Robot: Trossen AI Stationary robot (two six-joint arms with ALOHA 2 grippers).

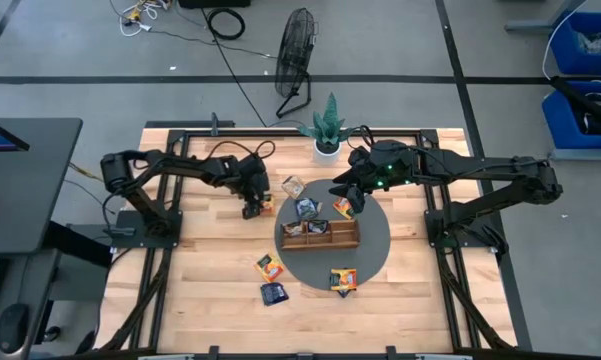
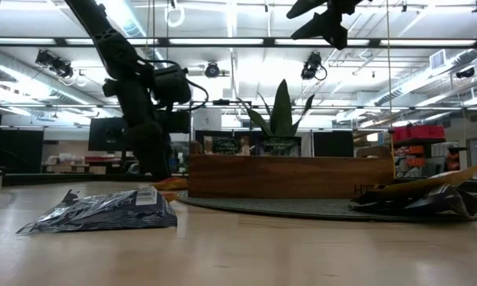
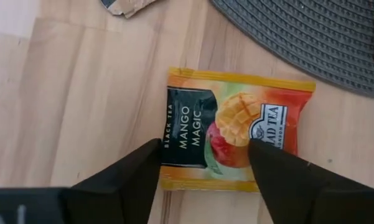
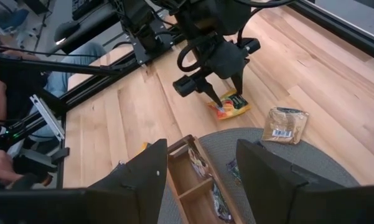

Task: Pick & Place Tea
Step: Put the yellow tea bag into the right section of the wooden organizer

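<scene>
I should close my left gripper now. Closing now would hold the mango tea sachet. My fingers reach down to the sachet's surface on both sides of its dark panel (image 3: 190,127).
An orange-yellow mango tea sachet (image 3: 236,137) lies flat on the wooden table, just left of the round grey mat (image 1: 372,250). My left gripper (image 3: 203,149) is open and points down over the sachet, one finger at its dark end and the other over its middle. The brown wooden tray (image 1: 320,235) stands on the mat with sachets in it. My right gripper (image 4: 202,168) hangs open, high above the mat's far side (image 1: 344,190), with nothing between its fingers. My left gripper comes at the mango sachet from above, one fingertip (image 3: 150,152) at the edge of its dark end and the other (image 3: 258,152) over its middle. The sachet lies flat on the table. I cannot tell whether the fingertips touch it.
Loose sachets lie about: a brownish one (image 1: 294,186) and a blue one (image 1: 306,207) at the mat's far edge, an orange one (image 1: 270,266) and a dark blue one (image 1: 275,293) on the wood nearer, and another orange one (image 1: 343,280) on the mat's near edge. A potted plant (image 1: 328,130) stands at the far edge.
</scene>
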